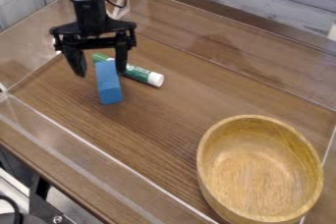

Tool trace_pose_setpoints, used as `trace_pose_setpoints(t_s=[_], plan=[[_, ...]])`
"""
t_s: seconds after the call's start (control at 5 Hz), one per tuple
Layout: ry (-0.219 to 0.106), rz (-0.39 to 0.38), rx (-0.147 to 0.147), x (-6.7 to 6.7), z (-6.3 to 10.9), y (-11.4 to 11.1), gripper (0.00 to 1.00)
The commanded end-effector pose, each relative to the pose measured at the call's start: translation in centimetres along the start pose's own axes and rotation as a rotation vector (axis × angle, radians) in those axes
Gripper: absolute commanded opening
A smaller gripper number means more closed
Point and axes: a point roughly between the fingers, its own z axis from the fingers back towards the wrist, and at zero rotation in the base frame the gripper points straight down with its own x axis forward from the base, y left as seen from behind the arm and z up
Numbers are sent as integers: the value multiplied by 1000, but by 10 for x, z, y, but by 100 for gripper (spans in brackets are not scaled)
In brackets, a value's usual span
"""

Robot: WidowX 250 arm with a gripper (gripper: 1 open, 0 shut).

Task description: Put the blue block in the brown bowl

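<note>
The blue block [109,84] has to go in the brown bowl [260,167], so the robot's gripper needs to grab it by its long sides next.
The blue block [109,84] lies on the wooden table at the upper left, a small matte bar pointing toward the camera. My gripper [98,60] hangs just above and behind the block's far end, pointing down, its two black fingers spread wide with nothing between them. The left finger [73,59] stands to the block's left, the right finger near its far right corner. The brown bowl [260,167], large, round and light wood, rests empty at the lower right, well apart from the block.
A green-and-white marker tube [136,73] lies right beside the block, on its right. Clear plastic walls [27,120] ring the table [197,81]. The table's front edge runs along the lower left.
</note>
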Motion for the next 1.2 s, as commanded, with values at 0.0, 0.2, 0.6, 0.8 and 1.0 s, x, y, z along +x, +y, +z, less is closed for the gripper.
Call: trace_pose_setpoints(t_s=[0.0, 0.2, 0.6, 0.8, 1.0], plan=[[-28, 22, -21, 2, 1, -6, 100], [-27, 49, -33, 1, -6, -9, 100], [-24, 91, -57, 0, -20, -14, 100], [-23, 105, -67, 1, -23, -16, 0], [-24, 101, -67, 2, -21, -18, 0]])
